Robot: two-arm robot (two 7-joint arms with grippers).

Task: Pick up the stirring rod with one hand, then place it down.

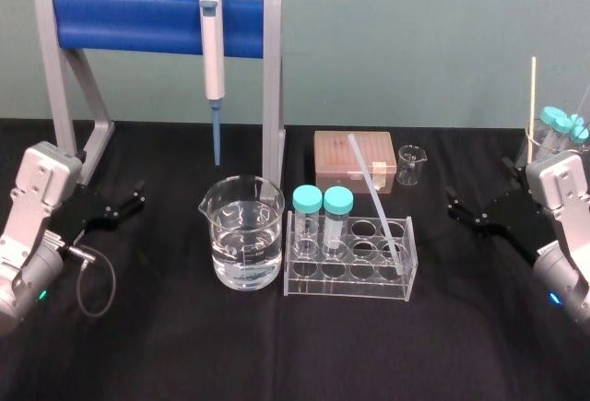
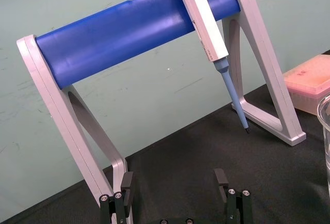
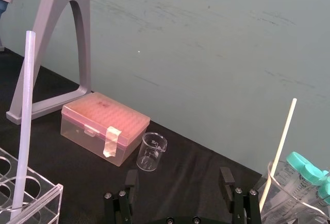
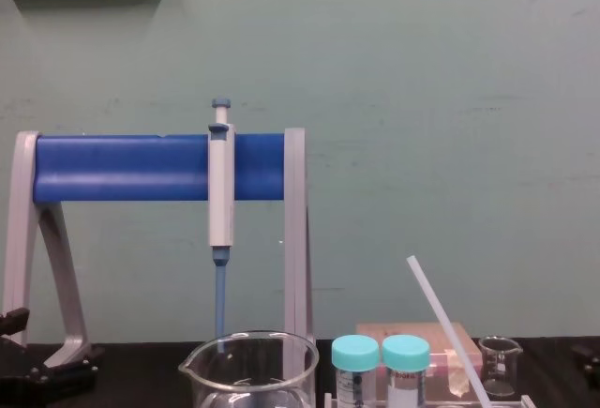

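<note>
My right gripper reaches the stirring rod and grabs its upper part (image 4: 439, 312) (image 3: 27, 90) next, since the clear tube rack closes around the rod's lower end.
The stirring rod (image 1: 373, 194) is a long, thin white translucent rod. It leans tilted in a hole of the clear tube rack (image 1: 350, 272) at the table's middle, its top toward the pink box. The right wrist view has the stirring rod (image 3: 22, 131) off to the side, and the chest view shows the stirring rod (image 4: 448, 328) slanting up. My right gripper (image 1: 458, 206) hovers open to the right of the rack, apart from the rod, and its fingers (image 3: 131, 178) hold nothing. At the far left, my left gripper (image 1: 136, 198) is open and empty, near the stand's foot.
A large beaker (image 1: 242, 232) of water stands left of the rack. Two teal-capped tubes (image 1: 321, 203) sit in the rack. Behind are a pink tip box (image 1: 355, 157), a small beaker (image 1: 411, 163) and a pipette (image 1: 213, 51) hanging on the blue-barred stand (image 1: 129, 18). A beaker with tubes and a wooden stick (image 1: 532, 97) is far right.
</note>
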